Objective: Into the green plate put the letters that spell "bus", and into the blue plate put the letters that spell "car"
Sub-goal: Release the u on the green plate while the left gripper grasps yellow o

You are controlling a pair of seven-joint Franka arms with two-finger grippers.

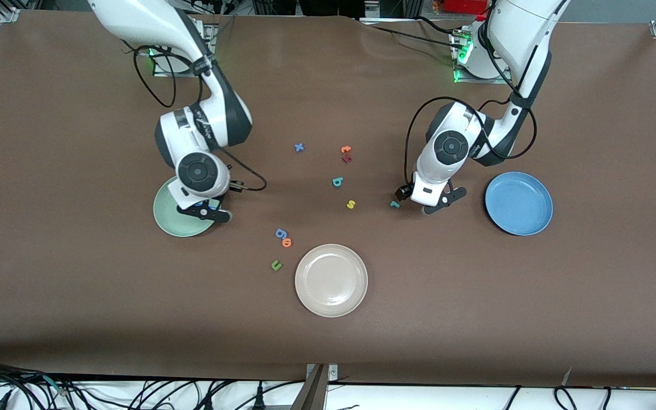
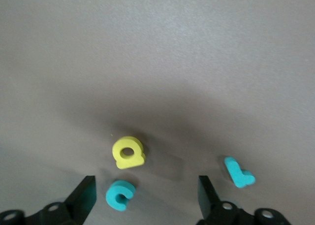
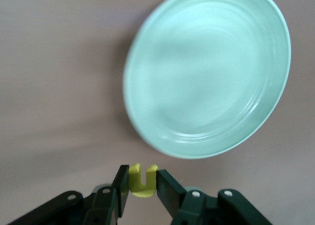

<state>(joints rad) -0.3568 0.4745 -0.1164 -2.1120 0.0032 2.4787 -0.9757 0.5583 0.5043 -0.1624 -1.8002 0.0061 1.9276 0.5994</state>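
Note:
The yellow "u" hangs short of the green plate's rim (image 3: pixel 182 156) in the right wrist view, so my right gripper needs to keep holding it and move about 8 cm across, over the plate, and about 6 cm down before it lets go.
My right gripper (image 3: pixel 142 181) is shut on the yellow "u" (image 3: pixel 142 183) and hangs just off the rim of the green plate (image 3: pixel 206 72), which shows nothing in it. My left gripper (image 2: pixel 146 198) is open low over the table between the teal "b" and the blue plate (image 1: pixel 519 203). The teal "c" (image 2: pixel 119 194) lies between its fingers, close to one of them. The yellow "a" (image 2: pixel 128 152) lies just past the "c". The teal "r" (image 2: pixel 238 172) lies outside the other finger. The teal "b" (image 1: pixel 337 182) and yellow "s" (image 1: pixel 351 204) lie mid-table.
A beige plate (image 1: pixel 331 279) sits nearest the front camera. A blue "g" (image 1: pixel 280 233), an orange "o" (image 1: pixel 287 242) and a green "u" (image 1: pixel 275 265) lie beside it toward the right arm's end. A blue "x" (image 1: pixel 299 147) and an orange "t" (image 1: pixel 346 150) lie nearer the robots' bases.

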